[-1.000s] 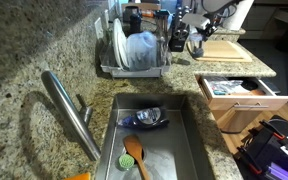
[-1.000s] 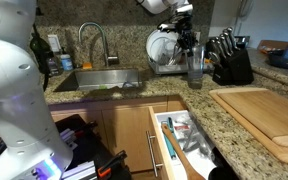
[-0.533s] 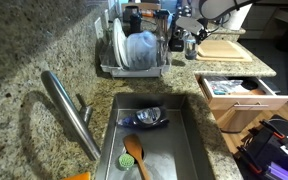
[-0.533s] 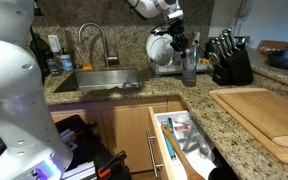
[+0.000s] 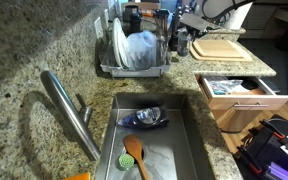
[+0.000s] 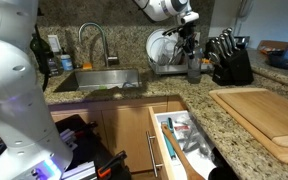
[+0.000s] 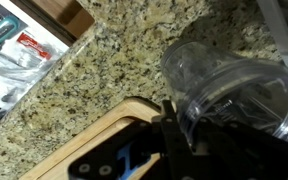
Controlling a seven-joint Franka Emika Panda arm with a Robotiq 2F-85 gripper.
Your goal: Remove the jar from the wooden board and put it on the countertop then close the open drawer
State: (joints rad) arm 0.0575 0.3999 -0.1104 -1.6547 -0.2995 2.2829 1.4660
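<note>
My gripper keeps hold of the jar now until the bottom of the jar reaches the countertop. The jar hangs above it and would drop onto the granite beside the knife block.
My gripper (image 6: 192,52) is shut on the jar (image 6: 194,70), a small clear greyish jar, and holds it upright over the speckled granite countertop (image 6: 134,95) between the dish rack and the knife block. I cannot tell whether the jar touches the counter. In the wrist view the jar (image 7: 234,85) fills the right side between my fingers (image 7: 174,120), with the wooden board (image 7: 79,150) lower left. The bare board (image 6: 264,115) lies to the side. The drawer (image 6: 182,140) stands open, also in an exterior view (image 5: 239,90), with utensils and plastic bags inside.
A dish rack (image 5: 134,50) with plates stands next to the jar. A black knife block (image 6: 229,60) is on its other side. The steel sink (image 5: 184,150) holds a bottle and a spatula, with the faucet (image 5: 69,110) beside it.
My gripper has carried the jar a little further from the board, toward the dish rack. The drawer and board have not moved.
</note>
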